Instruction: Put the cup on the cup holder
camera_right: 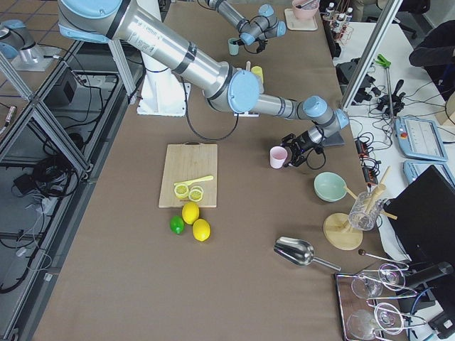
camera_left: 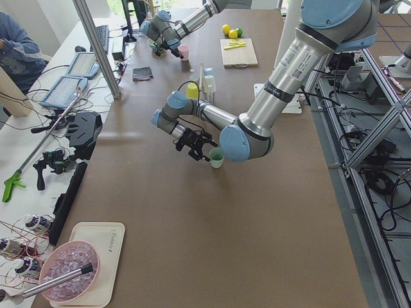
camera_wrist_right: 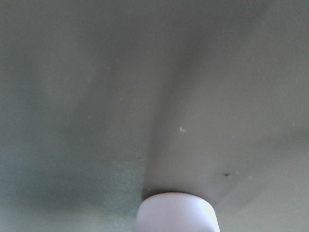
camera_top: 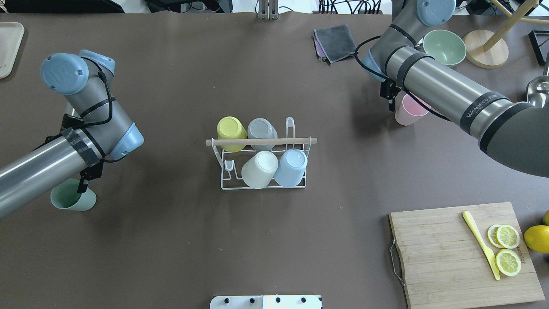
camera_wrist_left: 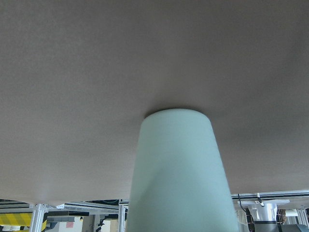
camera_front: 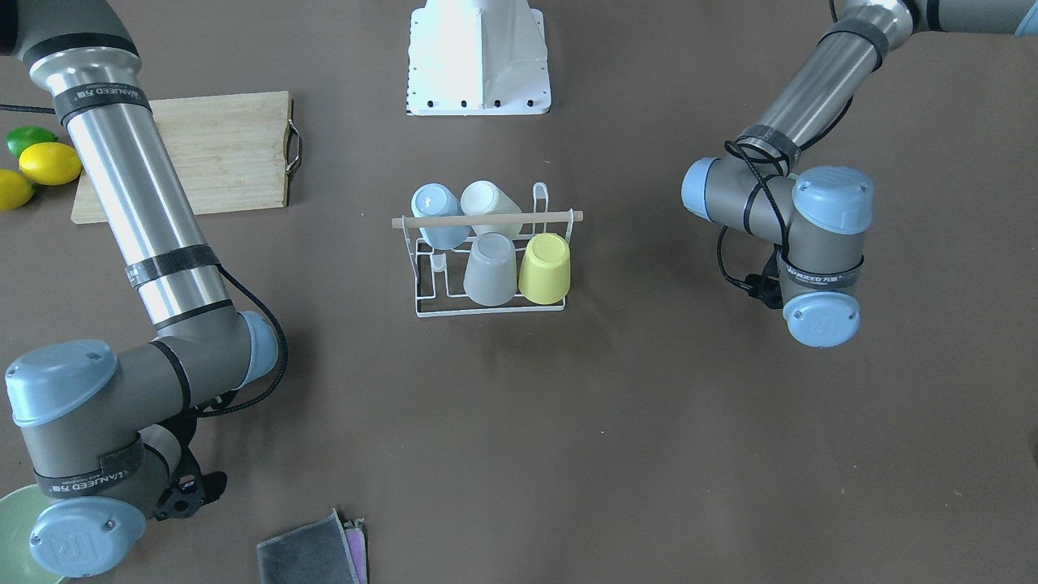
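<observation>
The robot's right gripper should place the pink cup on the cup holder, so it should next grab the cup around its body (camera_wrist_right: 176, 217).
The cup holder (camera_top: 300, 140) is a white wire rack with a wooden rod (camera_front: 559, 216) at the table's middle. Upside down on its prongs sit a yellow, a grey, a white and a blue cup. A green cup (camera_top: 70, 201) stands upright on the table at the left, filling the left wrist view (camera_wrist_left: 178, 179). My left gripper (camera_top: 81, 187) is at its side, fingers spread, reaching in sideways (camera_left: 204, 151). A pink cup (camera_top: 407, 116) stands at the far right, low in the right wrist view (camera_wrist_right: 176, 212). My right gripper (camera_top: 392, 105) is beside it, open (camera_right: 288, 154).
A wooden cutting board (camera_top: 437, 257) with lemon slices and a yellow knife lies at the near right, a lemon (camera_top: 536, 238) beside it. A green bowl (camera_top: 444, 46), a grey cloth (camera_top: 335, 40) and a wooden stand (camera_top: 487, 53) are at the far right.
</observation>
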Motion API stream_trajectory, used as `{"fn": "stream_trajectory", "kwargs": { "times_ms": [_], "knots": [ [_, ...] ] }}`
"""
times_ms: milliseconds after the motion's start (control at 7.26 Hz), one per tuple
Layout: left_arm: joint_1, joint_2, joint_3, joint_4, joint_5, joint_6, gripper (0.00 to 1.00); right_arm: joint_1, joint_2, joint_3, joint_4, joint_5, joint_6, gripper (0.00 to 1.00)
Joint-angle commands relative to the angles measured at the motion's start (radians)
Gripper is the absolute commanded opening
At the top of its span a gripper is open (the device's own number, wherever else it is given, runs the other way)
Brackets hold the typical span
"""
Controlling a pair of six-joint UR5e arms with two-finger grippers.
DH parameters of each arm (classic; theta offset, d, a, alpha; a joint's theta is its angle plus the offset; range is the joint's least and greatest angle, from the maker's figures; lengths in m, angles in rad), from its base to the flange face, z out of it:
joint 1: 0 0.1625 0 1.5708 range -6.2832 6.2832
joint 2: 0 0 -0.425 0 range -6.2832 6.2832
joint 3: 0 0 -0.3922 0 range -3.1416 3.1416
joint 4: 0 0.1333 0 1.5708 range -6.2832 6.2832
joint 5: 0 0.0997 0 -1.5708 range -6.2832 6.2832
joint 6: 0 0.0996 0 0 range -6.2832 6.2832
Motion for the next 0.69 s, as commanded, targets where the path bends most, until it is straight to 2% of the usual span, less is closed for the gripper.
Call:
{"fn": "stream_trajectory", "kwargs": {
  "times_ms": [0, 551],
  "knots": [
    [0.012, -0.005, 0.026, -0.030, 0.004, -0.007, 0.97, -0.012, -0.001, -0.001, 0.000, -0.002, 0.002, 1.00],
    [0.031, -0.008, 0.059, -0.053, 0.009, -0.005, 0.97, -0.024, -0.001, -0.005, -0.017, -0.030, 0.000, 1.00]
  ]
}}
